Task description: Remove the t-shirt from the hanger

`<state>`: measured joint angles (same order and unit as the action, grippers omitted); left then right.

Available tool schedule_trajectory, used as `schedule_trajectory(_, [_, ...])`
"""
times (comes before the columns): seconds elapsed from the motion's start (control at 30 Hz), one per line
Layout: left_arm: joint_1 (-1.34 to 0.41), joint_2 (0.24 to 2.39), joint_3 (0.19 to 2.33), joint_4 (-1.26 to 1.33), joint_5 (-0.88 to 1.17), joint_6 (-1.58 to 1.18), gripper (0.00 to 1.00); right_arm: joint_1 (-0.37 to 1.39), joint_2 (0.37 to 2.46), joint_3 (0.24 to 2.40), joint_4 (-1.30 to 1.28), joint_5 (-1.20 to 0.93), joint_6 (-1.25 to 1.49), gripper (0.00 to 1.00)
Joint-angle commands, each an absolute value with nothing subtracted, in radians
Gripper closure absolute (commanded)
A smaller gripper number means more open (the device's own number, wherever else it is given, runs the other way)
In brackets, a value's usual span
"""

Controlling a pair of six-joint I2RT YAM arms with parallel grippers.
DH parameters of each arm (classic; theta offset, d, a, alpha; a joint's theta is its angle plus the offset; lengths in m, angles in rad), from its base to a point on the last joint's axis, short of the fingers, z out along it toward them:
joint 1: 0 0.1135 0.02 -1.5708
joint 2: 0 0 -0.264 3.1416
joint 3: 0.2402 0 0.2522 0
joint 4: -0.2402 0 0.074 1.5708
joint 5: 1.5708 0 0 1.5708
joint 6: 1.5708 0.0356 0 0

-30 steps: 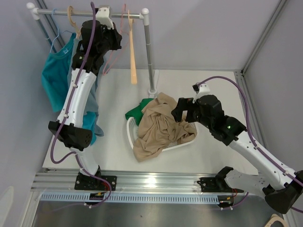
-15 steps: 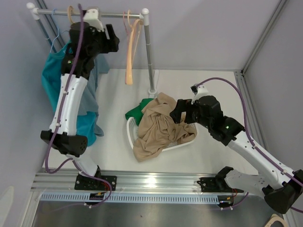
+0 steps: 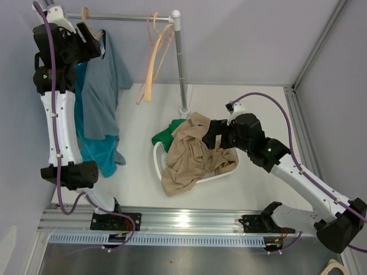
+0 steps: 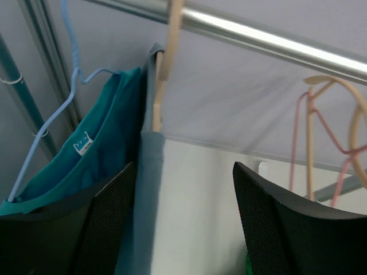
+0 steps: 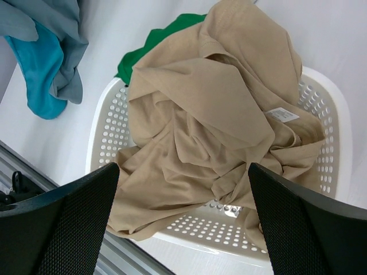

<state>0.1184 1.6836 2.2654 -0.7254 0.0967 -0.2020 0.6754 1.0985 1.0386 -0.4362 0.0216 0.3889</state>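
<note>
Next, my left gripper grabs the wooden hanger by its neck under the hook, and this leaves the grey-blue t-shirt free to remove.
A grey-blue t-shirt hangs from a wooden hanger at the left end of the rail. A teal t-shirt hangs beside it on a blue wire hanger. My left gripper is up at the rail and open. The grey-blue t-shirt hangs just inside its left finger, and nothing is gripped. My right gripper hovers open over the basket, with a tan shirt below its fingers.
A white perforated basket on the table holds the tan shirt and a green garment. Empty pink and wooden hangers dangle near the rail's right end. The rack's upright pole stands behind the basket.
My left gripper has opened and swung left along the rail, from the empty hangers to the hung t-shirts. The empty hangers now swing. The right arm shifted slightly left.
</note>
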Motion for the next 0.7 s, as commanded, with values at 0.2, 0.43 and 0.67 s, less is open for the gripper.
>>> schedule_trajectory(0.2, [0.156, 1.824, 2.410, -0.743, 0.130, -0.216, 0.29, 0.663, 1.124, 1.120, -0.420, 0.014, 0.388, 0.00])
schedule_trajectory(0.43, [0.156, 1.827, 2.372, -0.615, 0.120, -0.207, 0.34, 0.657, 1.203, 1.193, -0.411, -0.041, 0.374, 0.01])
schedule_trajectory(0.67, [0.156, 1.890, 2.402, -0.534, 0.117, -0.190, 0.39, 0.652, 1.269, 1.241, -0.403, -0.080, 0.365, 0.01])
